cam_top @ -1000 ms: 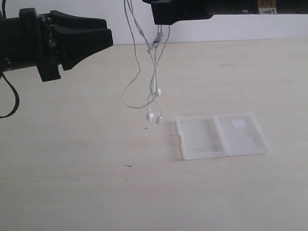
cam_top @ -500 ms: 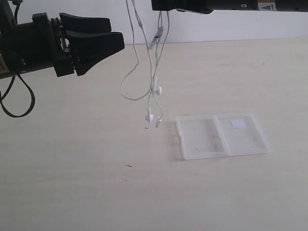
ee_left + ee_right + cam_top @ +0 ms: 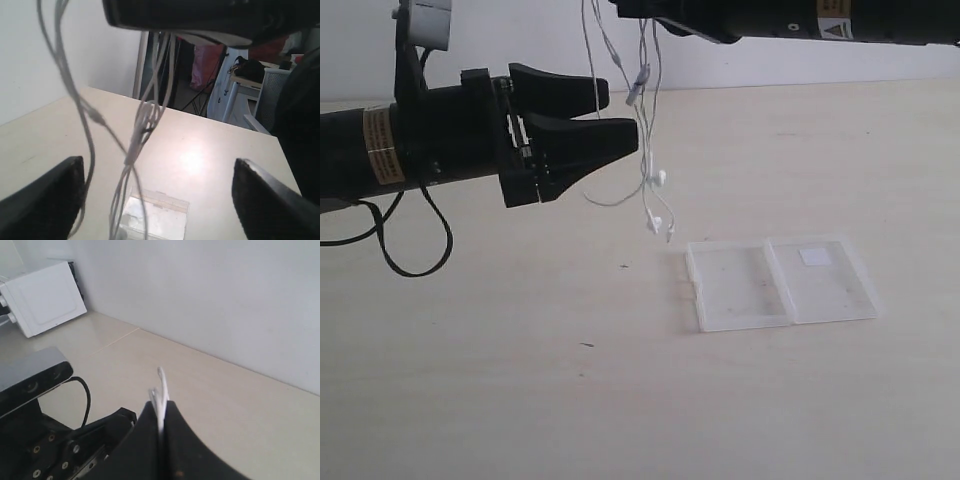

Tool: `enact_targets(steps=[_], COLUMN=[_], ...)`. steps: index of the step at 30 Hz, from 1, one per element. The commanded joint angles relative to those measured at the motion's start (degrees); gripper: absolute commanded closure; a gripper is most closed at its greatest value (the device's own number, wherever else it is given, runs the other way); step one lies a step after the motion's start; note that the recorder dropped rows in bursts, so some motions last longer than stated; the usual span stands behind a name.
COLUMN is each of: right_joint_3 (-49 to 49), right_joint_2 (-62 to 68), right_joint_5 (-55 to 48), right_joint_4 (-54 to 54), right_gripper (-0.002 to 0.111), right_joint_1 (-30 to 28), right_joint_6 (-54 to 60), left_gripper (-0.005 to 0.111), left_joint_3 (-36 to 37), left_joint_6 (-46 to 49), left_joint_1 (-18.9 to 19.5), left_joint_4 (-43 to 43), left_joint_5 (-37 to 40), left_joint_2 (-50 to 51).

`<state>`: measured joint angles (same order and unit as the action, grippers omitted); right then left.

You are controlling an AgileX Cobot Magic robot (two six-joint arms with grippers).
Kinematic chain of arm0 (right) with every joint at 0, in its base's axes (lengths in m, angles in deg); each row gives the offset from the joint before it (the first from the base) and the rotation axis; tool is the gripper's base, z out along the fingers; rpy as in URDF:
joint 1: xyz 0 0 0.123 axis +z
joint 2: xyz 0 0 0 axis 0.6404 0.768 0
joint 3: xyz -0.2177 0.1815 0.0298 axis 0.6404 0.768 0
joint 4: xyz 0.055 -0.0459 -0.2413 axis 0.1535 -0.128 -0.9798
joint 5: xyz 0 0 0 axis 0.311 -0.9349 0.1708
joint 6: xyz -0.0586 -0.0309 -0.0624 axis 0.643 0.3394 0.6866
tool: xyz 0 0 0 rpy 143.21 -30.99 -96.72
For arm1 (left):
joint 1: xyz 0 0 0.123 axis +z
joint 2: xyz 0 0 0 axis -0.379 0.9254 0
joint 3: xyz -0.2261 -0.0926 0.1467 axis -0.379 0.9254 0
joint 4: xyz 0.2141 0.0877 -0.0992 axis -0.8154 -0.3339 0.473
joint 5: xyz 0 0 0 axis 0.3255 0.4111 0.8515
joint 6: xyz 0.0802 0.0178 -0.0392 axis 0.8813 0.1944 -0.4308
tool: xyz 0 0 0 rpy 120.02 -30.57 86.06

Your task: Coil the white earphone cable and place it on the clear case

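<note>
The white earphone cable (image 3: 642, 130) needs to go on the clear case (image 3: 780, 283). My left gripper next needs to grab the cable's gathered parts near the earbuds.
The white earphone cable (image 3: 642, 130) hangs in several loose strands from my right gripper (image 3: 642, 12) at the top of the exterior view. Its earbuds (image 3: 658, 215) dangle above the table, left of the clear case (image 3: 780, 283). The case lies open and flat, with a white sticker on its right half. In the right wrist view the right gripper (image 3: 161, 409) is shut on the cable (image 3: 160, 385). My left gripper (image 3: 621, 117) is open, its tips level with the hanging strands. In the left wrist view the strands (image 3: 136, 142) hang between its fingers (image 3: 47, 200), with the case (image 3: 160, 220) below.
The pale wooden table (image 3: 520, 380) ends at a white wall behind. A black robot cable (image 3: 415, 245) loops under the left arm. A white box (image 3: 45, 297) stands by the wall in the right wrist view. The left arm's body (image 3: 70, 450) sits to the left of the right gripper and lower.
My left gripper has moved right to the hanging cable and has opened wide. The cable and earbuds have swung slightly right and up.
</note>
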<state>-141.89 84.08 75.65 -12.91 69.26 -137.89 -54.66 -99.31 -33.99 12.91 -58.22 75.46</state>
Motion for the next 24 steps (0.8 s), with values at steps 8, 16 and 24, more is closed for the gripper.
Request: enact_targets(steps=[8,16,24], right_joint_3=[-0.4,-0.4,-0.4], right_joint_2=[0.1,0.5,0.5], right_joint_5=[1.4,5.0,5.1], right_joint_4=[12.2,11.7,11.8], right_gripper=[0.108,0.108,0.108], right_joint_1=[0.2,0.6,0.6], right_joint_6=[6.9,6.6,6.6], left_gripper=[0.029,0.029,0.029], left_joint_3=[0.1,0.1,0.1], left_joint_6=[0.3,0.6,6.1], left_joint_1=[-0.4,-0.5,-4.8], left_joint_4=[3.6,5.3,7.6], left_joint_5=[1.9,1.9,6.7], left_joint_2=[0.0,0.0,0.0])
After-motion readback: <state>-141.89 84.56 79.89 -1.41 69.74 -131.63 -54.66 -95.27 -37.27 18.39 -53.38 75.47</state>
